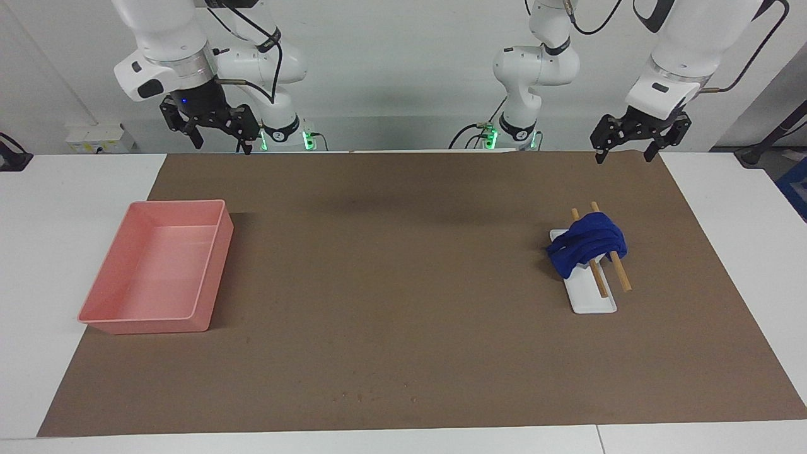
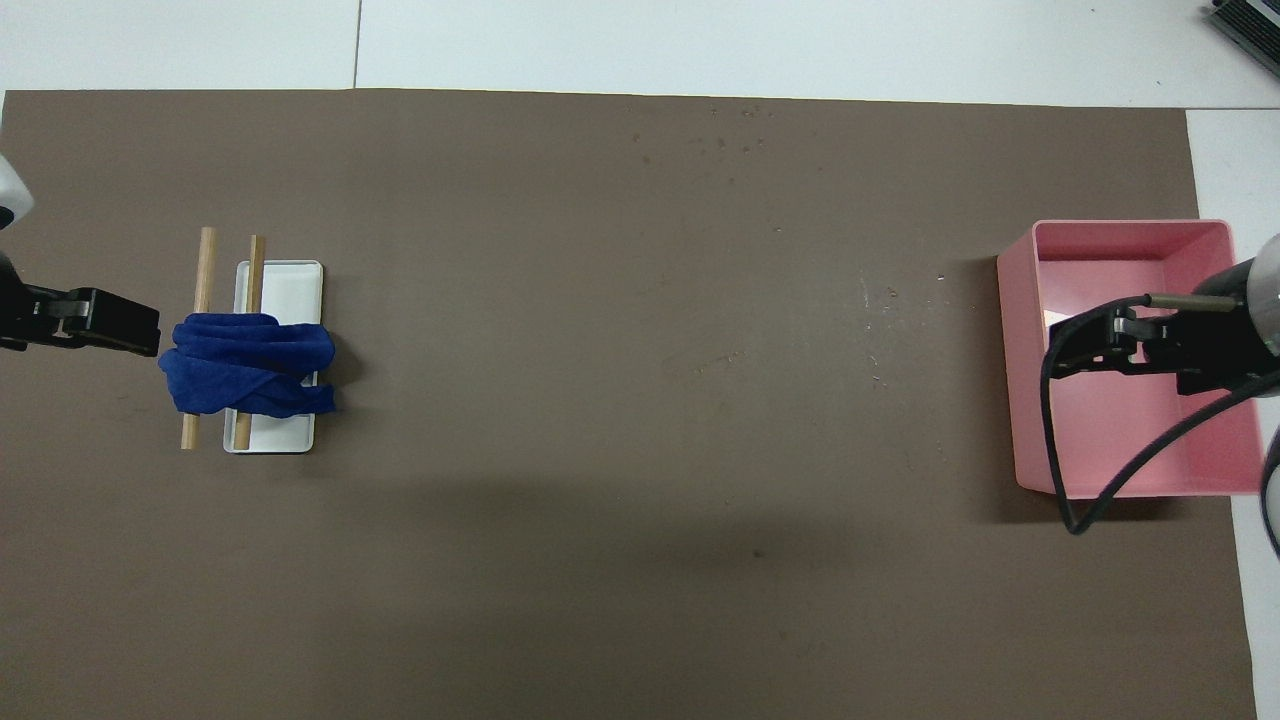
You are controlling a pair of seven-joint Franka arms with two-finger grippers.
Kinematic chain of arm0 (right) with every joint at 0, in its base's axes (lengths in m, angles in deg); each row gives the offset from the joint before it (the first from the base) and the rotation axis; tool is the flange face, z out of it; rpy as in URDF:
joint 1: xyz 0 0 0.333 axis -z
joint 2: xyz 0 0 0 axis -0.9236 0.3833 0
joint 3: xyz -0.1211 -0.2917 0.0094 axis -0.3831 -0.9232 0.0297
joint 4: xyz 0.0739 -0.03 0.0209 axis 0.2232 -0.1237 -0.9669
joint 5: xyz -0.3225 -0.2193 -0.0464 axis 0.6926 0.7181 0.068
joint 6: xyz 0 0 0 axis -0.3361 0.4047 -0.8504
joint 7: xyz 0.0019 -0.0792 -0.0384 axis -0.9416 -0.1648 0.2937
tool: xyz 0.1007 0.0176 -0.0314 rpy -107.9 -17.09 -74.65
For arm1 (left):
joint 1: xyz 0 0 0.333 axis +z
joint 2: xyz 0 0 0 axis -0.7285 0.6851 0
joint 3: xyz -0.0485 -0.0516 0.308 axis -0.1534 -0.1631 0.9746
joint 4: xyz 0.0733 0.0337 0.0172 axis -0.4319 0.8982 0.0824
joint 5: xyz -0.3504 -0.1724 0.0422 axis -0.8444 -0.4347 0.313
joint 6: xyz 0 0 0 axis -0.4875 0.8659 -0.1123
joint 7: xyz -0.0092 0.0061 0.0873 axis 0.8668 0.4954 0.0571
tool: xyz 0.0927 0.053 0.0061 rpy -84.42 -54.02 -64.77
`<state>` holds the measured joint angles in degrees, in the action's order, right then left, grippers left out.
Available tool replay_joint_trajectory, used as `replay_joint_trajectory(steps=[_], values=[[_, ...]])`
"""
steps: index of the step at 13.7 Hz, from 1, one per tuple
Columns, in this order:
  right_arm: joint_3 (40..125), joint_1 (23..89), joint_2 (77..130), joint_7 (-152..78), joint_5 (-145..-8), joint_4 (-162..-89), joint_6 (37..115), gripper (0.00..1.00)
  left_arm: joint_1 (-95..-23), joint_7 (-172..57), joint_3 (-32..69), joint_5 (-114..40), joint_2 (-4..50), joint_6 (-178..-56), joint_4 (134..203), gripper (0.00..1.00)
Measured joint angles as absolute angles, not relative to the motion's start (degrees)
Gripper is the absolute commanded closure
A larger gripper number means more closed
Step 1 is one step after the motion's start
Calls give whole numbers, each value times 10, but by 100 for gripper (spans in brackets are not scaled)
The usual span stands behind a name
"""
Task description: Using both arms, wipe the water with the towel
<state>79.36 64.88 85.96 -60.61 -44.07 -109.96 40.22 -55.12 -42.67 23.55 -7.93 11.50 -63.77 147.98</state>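
The left gripper pinches the towel by its loose end hanging past the wooden sticks next, as the towel's middle lies draped over the sticks.
The royal-blue towel [image 1: 587, 244] lies bunched over two wooden sticks [image 1: 619, 272] that rest across a small white tray [image 1: 592, 302], toward the left arm's end of the brown mat. It also shows in the overhead view [image 2: 250, 375]. My left gripper [image 1: 624, 156] hangs open and empty, high in the air; in the overhead view it [image 2: 140, 330] is over the mat just beside the towel. My right gripper [image 1: 220, 144] hangs open and empty, high up; in the overhead view it [image 2: 1062, 355] is over the pink tray [image 2: 1020, 380]. A few small wet specks [image 2: 740, 130] dot the mat's edge farthest from the robots.
The pink tray [image 1: 214, 271] stands toward the right arm's end of the mat, with nothing in it. The brown mat [image 1: 391, 265] covers most of the white table. The sticks [image 2: 203, 270] stick out past the white tray [image 2: 290, 290].
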Motion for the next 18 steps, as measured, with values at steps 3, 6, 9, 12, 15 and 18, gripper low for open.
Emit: replay_joint_trajectory(steps=[3,6,9,12,15,18], values=[[794,649,860,-606,-441,-1100,402,0,-551,-427,235,-79,115,-638,1480,0],[794,649,860,-606,-441,-1100,402,0,-551,-427,235,-79,115,-637,1480,0],[794,649,860,-606,-441,-1100,402,0,-551,-427,236,-79,115,-634,1480,0],[794,649,860,-606,-441,-1100,402,0,-551,-427,237,-79,112,-630,1485,0],[794,649,860,-606,-441,-1100,402,0,-551,-429,239,-79,110,-626,1486,0],[793,649,860,-606,-441,-1100,402,0,-537,-431,247,-79,96,-653,1524,0]])
